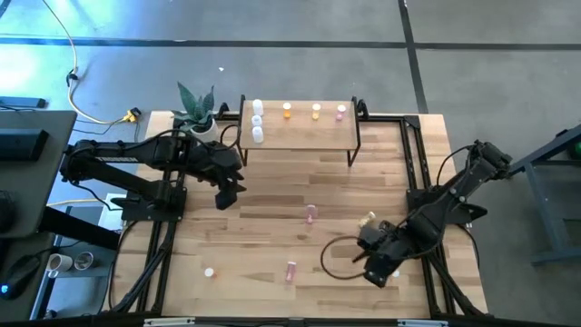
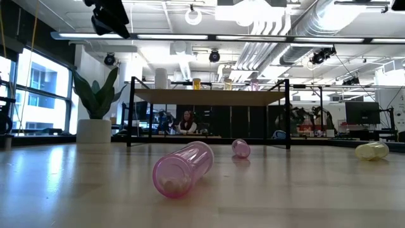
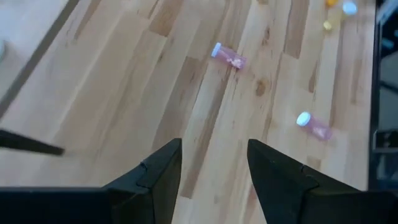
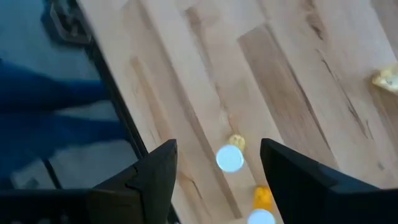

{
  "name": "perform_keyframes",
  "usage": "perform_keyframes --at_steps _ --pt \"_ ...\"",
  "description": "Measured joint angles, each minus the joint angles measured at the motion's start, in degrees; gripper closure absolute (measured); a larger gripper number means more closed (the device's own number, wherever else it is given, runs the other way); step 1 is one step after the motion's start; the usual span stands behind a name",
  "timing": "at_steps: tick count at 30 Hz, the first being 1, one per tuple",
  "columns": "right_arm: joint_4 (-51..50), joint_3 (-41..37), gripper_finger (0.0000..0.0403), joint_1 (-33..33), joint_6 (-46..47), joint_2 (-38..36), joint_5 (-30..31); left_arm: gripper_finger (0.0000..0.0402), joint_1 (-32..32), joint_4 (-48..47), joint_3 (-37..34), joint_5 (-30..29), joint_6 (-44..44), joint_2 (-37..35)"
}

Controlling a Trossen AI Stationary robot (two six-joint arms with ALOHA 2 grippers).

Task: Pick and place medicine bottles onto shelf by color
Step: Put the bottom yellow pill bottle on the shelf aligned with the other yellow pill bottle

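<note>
My right gripper should grab the yellow bottle by its white cap [image 4: 230, 158] next. Then the bottle can be sorted by color.
The shelf [image 1: 300, 130] stands at the table's far middle. On it stand three white bottles [image 1: 257, 120], an orange one, a yellow one and a pink one [image 1: 340, 112]. Two pink bottles [image 1: 310, 213] [image 1: 290, 270] lie on the table on their sides. A white-capped orange one [image 1: 209, 271] sits near the front left. My left gripper [image 1: 224, 195] [image 3: 214, 146] is open and empty above the table, left of centre. My right gripper [image 1: 374, 272] [image 4: 217, 144] is open near the front right. A white-capped yellow bottle [image 4: 229, 158] shows between its fingers, untouched. Another yellow one [image 1: 368, 220] lies beside that arm.
A potted plant [image 1: 195, 113] stands left of the shelf. Black frame rails run along the table's left edge [image 1: 154, 245] and right edge [image 1: 427, 182]. A second orange bottle with a white cap [image 4: 261, 208] lies close to my right gripper. A black cable [image 1: 336, 259] loops on the table there.
</note>
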Motion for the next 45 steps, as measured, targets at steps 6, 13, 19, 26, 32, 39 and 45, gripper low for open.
perform_keyframes --at_steps 6,13,19,26,32,39,45 --pt "-0.2 0.0 0.0181 4.0 -11.2 0.4 1.4 0.0204 -0.3 0.0 0.0 0.1 -4.3 0.0" --pt "0.2 0.0 0.0181 6.7 -20.5 4.6 3.5 0.0199 -0.3 0.0 0.0 0.1 -1.3 0.0" --pt "0.6 0.0 0.0181 6.7 -21.1 8.4 3.5 0.0201 -0.3 0.0 0.0 0.1 -2.6 0.0" --pt "0.7 0.0 0.0181 6.7 -20.9 13.3 1.2 0.0201 -0.3 0.0 0.0 0.1 -2.9 0.0" --pt "0.8 0.0 0.0181 6.7 -20.5 15.9 0.1 0.0201 -0.3 0.0 0.0 0.1 -2.9 0.0" --pt "0.9 0.0 0.0181 6.6 -20.2 17.2 -0.1 0.0202 -0.3 0.0 0.0 0.1 -2.8 0.0" --pt "0.9 0.0 0.0198 6.5 -19.2 17.3 0.2 0.0202 -0.3 -0.1 0.0 0.1 -2.7 0.0"
